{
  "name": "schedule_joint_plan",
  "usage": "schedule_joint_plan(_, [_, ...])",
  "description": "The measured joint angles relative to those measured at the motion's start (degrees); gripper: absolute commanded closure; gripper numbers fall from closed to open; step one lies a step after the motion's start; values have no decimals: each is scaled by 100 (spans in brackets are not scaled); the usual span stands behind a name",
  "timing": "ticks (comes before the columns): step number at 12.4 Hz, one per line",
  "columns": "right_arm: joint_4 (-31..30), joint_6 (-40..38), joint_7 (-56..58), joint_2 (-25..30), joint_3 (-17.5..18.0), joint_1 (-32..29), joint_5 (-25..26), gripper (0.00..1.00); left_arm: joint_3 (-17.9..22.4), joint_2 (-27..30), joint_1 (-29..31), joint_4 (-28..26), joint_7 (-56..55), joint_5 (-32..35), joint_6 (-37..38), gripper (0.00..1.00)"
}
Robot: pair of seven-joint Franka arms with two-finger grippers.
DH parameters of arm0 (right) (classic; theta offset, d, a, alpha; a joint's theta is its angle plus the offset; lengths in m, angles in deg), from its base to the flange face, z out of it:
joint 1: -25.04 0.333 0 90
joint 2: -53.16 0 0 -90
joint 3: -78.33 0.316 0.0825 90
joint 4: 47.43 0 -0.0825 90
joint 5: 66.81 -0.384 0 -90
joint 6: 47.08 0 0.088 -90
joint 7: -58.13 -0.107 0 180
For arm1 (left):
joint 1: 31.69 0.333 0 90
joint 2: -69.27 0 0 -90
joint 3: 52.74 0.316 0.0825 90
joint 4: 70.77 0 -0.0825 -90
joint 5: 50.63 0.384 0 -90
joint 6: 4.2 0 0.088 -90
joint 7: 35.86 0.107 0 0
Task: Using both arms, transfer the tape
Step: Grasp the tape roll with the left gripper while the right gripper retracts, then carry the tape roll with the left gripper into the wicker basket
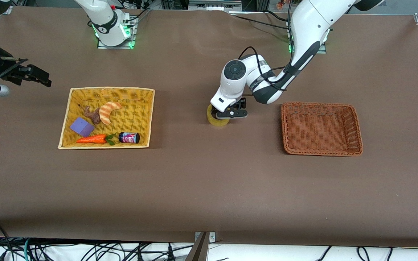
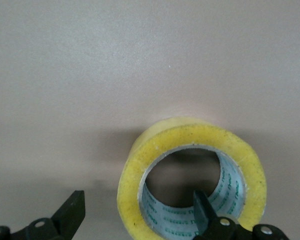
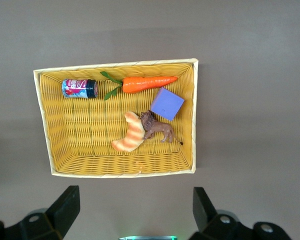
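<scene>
I should next grab the roll by its ring wall [image 2: 132, 200] with my left gripper, to transfer the tape into the brown wicker basket.
The tape [image 1: 217, 121], a yellowish translucent roll, lies flat on the brown table between the two baskets, hole up. My left gripper [image 1: 230, 113] is down at it and partly hides it in the front view. In the left wrist view the left gripper [image 2: 139, 202] is open: one finger [image 2: 204, 209] is inside the hole of the tape [image 2: 135, 175] and the other finger [image 2: 73, 211] is outside the roll. My right gripper [image 1: 36, 77] waits up in the air at the right arm's end of the table; in its wrist view the right gripper [image 3: 136, 200] is open and empty.
A yellow wicker basket [image 1: 70, 108], also in the right wrist view [image 3: 46, 125], holds a striped croissant [image 1: 109, 111], a purple block [image 1: 82, 127], a carrot [image 1: 92, 139], a small can [image 1: 129, 137] and a brown toy animal [image 1: 92, 114]. A brown wicker basket [image 1: 320, 129] stands toward the left arm's end.
</scene>
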Motion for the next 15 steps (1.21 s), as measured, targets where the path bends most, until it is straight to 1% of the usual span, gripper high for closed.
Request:
schedule_joint_plan(1, [0, 0, 26, 0, -1, 0, 0, 0, 21, -27, 22, -40, -7, 100, -114, 9])
schedule_joint_plan(3, [0, -1, 37, 0, -36, 0, 0, 0, 73, -89, 53, -78, -76, 383, -174, 61])
schedule_joint_plan(5, [0, -2, 54, -4, -60, 0, 0, 0, 90, -152, 71, -82, -134, 518, -221, 94])
schedule_joint_plan(6, [0, -2, 61, -8, -61, 0, 0, 0, 92, -171, 73, -82, -205, 524, -233, 100])
schedule_joint_plan(13, [0, -4, 82, -19, -62, 0, 0, 0, 91, -179, 191, -14, -390, 512, -235, 100])
schedule_joint_plan(14, [0, -4, 84, -19, -62, 0, 0, 0, 61, -168, 279, 44, -222, 472, -94, 100])
schedule_joint_plan(15, [0, -4, 84, -19, -62, 0, 0, 0, -5, -116, 427, 162, 258, 289, 267, 100])
